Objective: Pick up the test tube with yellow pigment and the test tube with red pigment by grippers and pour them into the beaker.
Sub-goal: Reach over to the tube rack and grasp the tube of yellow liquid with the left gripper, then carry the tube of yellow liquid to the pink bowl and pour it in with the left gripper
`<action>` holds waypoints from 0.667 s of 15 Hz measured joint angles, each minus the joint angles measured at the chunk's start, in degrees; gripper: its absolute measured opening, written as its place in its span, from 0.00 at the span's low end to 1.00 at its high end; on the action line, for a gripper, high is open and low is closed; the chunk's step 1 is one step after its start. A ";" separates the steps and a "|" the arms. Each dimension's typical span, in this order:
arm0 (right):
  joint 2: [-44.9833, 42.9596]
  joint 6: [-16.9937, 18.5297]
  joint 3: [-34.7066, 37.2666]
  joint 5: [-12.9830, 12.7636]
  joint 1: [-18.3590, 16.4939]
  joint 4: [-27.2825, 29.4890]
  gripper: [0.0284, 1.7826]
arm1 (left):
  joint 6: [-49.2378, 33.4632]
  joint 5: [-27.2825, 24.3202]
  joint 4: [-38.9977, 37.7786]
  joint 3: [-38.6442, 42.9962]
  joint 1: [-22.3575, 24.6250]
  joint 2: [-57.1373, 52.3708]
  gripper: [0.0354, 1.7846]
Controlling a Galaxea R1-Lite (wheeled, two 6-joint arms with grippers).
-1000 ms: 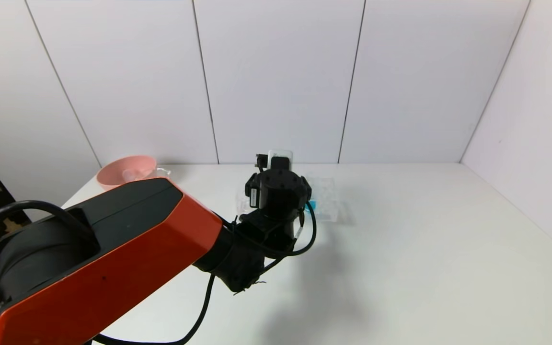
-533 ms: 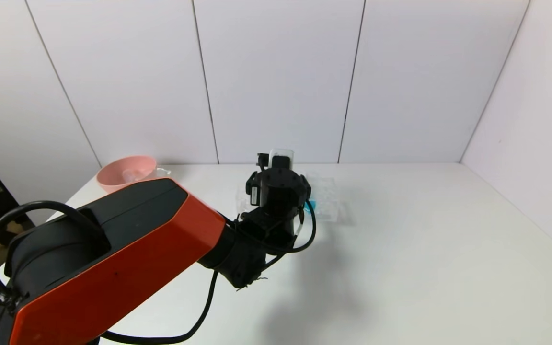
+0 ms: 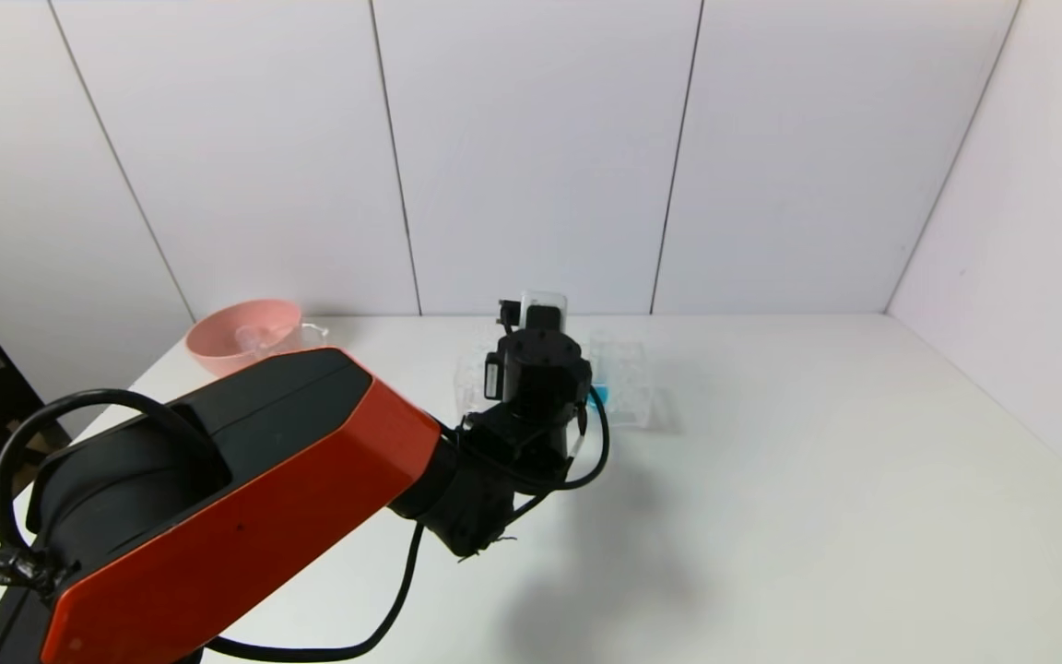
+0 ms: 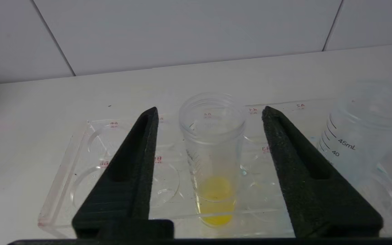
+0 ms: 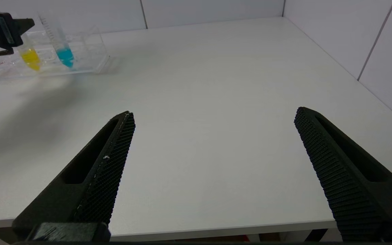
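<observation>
The robot's left gripper will next grab the test tube by the side beside its rim (image 4: 213, 151), so that the yellow-pigment test tube's opening (image 4: 212, 115) stays free to pour.
The test tube with yellow pigment (image 4: 213, 160) stands upright in a clear rack (image 4: 80, 163). My left gripper (image 4: 210, 109) is open, with one finger on each side of the tube and not touching it. In the head view the left wrist (image 3: 538, 364) hangs over the rack (image 3: 628, 392) at the back middle of the table. My right gripper (image 5: 214, 112) is open and empty above the table's front edge; from there the yellow tube (image 5: 31, 58) shows far off. The test tube with red pigment is out of view. A clear vessel (image 3: 310, 329), perhaps the beaker, stands beside the pink bowl.
A blue-bottomed tube (image 4: 356, 136) stands in the same rack beside the yellow one, and also shows in the right wrist view (image 5: 65, 54). A pink bowl (image 3: 243, 334) sits at the back left. White walls close the table's back and right sides.
My left arm has crept slightly forward toward the rack. The rack and tubes have not moved.
</observation>
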 joint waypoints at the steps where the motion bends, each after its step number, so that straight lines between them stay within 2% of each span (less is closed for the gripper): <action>1: 0.00 0.00 0.00 0.02 0.00 0.00 0.96 | 0.02 -0.01 0.02 -0.05 0.00 0.05 0.39; 2: 0.00 0.00 0.00 0.02 0.00 0.00 0.96 | 0.00 -0.01 0.00 -0.18 0.05 0.09 0.30; 3: 0.00 0.00 0.00 0.00 0.00 0.00 0.96 | -0.01 -0.06 0.00 -0.29 0.07 0.13 0.25; 10: 0.00 0.00 0.00 0.04 0.00 0.02 0.96 | 0.18 0.05 0.09 -0.72 0.00 -0.06 0.23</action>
